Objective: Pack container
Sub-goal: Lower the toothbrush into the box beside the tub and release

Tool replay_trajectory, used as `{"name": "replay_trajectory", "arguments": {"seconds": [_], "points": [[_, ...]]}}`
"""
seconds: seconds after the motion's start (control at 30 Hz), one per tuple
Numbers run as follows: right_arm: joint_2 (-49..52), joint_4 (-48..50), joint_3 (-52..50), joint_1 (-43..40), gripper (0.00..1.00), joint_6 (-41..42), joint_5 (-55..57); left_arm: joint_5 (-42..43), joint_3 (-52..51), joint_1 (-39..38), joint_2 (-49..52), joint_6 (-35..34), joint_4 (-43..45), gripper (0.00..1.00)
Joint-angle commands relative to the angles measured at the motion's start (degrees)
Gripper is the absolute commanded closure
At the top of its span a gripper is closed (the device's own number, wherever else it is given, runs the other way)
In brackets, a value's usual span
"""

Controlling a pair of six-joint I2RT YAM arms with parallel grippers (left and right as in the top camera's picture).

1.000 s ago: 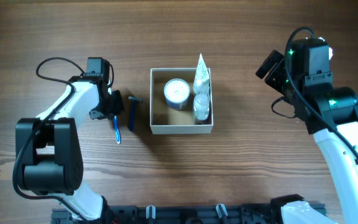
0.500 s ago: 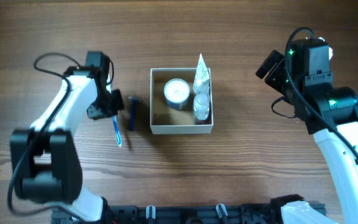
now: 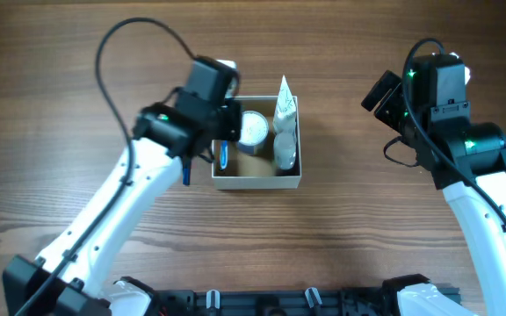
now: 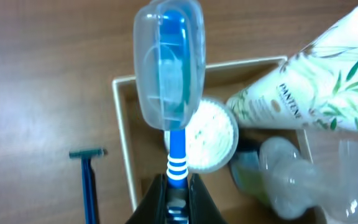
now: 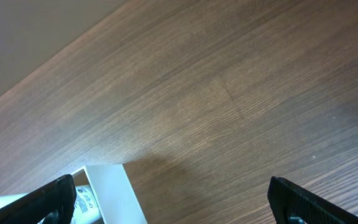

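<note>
The toothbrush is well above the box and would fall from too high if my left gripper opened now, so it is too early to let go. I should lower my left gripper about 10 cm first, then release the toothbrush beside the jar.
The container (image 3: 257,183) is a square white box with a brown inside at the table's middle. It holds a white-lidded blue jar (image 3: 253,129), a white tube (image 3: 284,101) and a clear bottle (image 3: 284,151). My left gripper (image 3: 221,145) is shut on a blue toothbrush (image 4: 176,155) with a clear head cap and holds it over the box's left part. The left wrist view shows the box rim (image 4: 122,143), the jar (image 4: 213,134), the tube (image 4: 316,93) and the bottle (image 4: 291,177) below. My right gripper (image 5: 173,198) is open and empty, raised to the right of the box (image 5: 110,193).
A dark blue razor (image 3: 185,172) lies on the table just left of the box, partly under my left arm; it also shows in the left wrist view (image 4: 89,183). Bare wooden table lies around the box.
My left arm has lifted the toothbrush from the table left of the razor and swung right, over the box's left part. The right arm has not moved.
</note>
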Motion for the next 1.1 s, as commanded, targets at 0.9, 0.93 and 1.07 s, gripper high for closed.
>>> {"name": "replay_trajectory", "arguments": {"seconds": [0.9, 0.93, 1.07], "points": [[0.63, -0.07, 0.48, -0.20, 0.00, 0.76, 1.42, -5.09, 3.04, -1.42, 11.28, -5.95, -2.93, 0.47], [0.63, -0.07, 0.48, -0.20, 0.00, 0.76, 1.42, -5.14, 3.82, -1.40, 10.08, -5.97, -3.32, 0.46], [0.63, -0.04, 0.48, -0.20, 0.00, 0.76, 1.42, -7.19, 4.63, 0.13, 5.79, -8.44, -4.96, 0.38]]}}
